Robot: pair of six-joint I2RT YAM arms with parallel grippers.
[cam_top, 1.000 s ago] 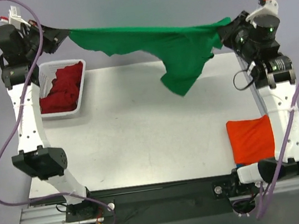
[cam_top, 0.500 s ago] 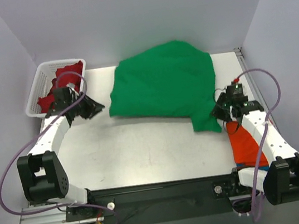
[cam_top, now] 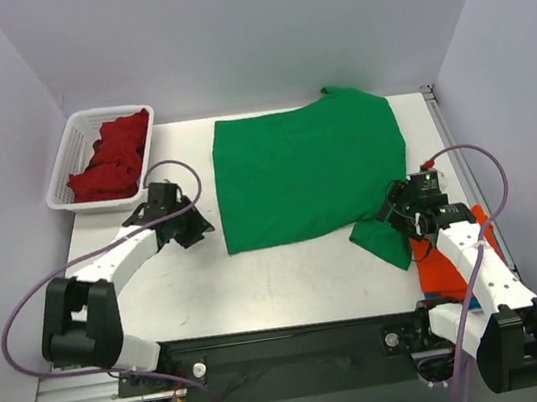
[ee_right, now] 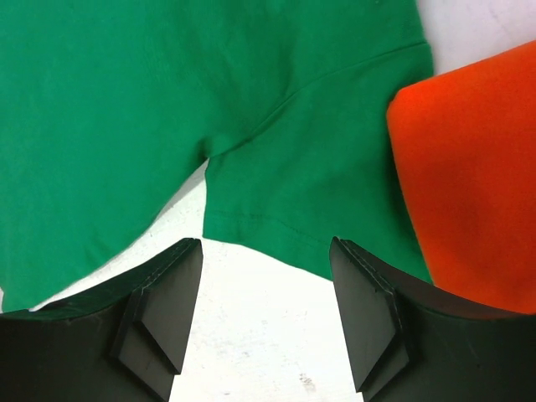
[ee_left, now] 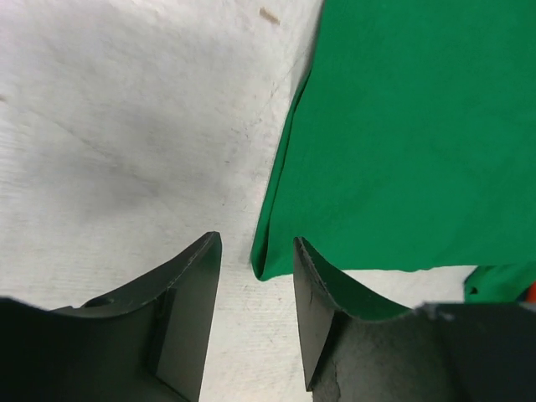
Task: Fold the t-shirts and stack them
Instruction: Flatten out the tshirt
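Observation:
I will next take hold of the green t-shirt's near corner [cam_top: 231,250] [ee_left: 265,270] with my left gripper. This leaves the sleeve side to my right gripper, to spread and fold the t-shirt.
A bright green t-shirt [cam_top: 309,170] lies spread flat across the middle of the table. Its sleeve [ee_right: 318,193] reaches toward the folded orange t-shirt [cam_top: 449,270] at the right front, which my right arm partly covers. Dark red t-shirts [cam_top: 112,154] sit bunched in the basket. My left gripper [cam_top: 200,229] is low at the green shirt's near left corner [ee_left: 261,266], open [ee_left: 255,251], holding nothing. My right gripper [cam_top: 390,213] is open [ee_right: 266,251] just short of the sleeve hem, over bare table.
The white slotted basket [cam_top: 64,196] stands at the back left corner. Purple walls close in the left, back and right. The orange t-shirt [ee_right: 477,184] lies right beside the green sleeve. Bare table [cam_top: 280,280] shows in front of the green shirt.
The green shirt hung stretched in the air between both shut grippers. It now lies flat on the table. Both grippers have opened, let go and come down toward the near side.

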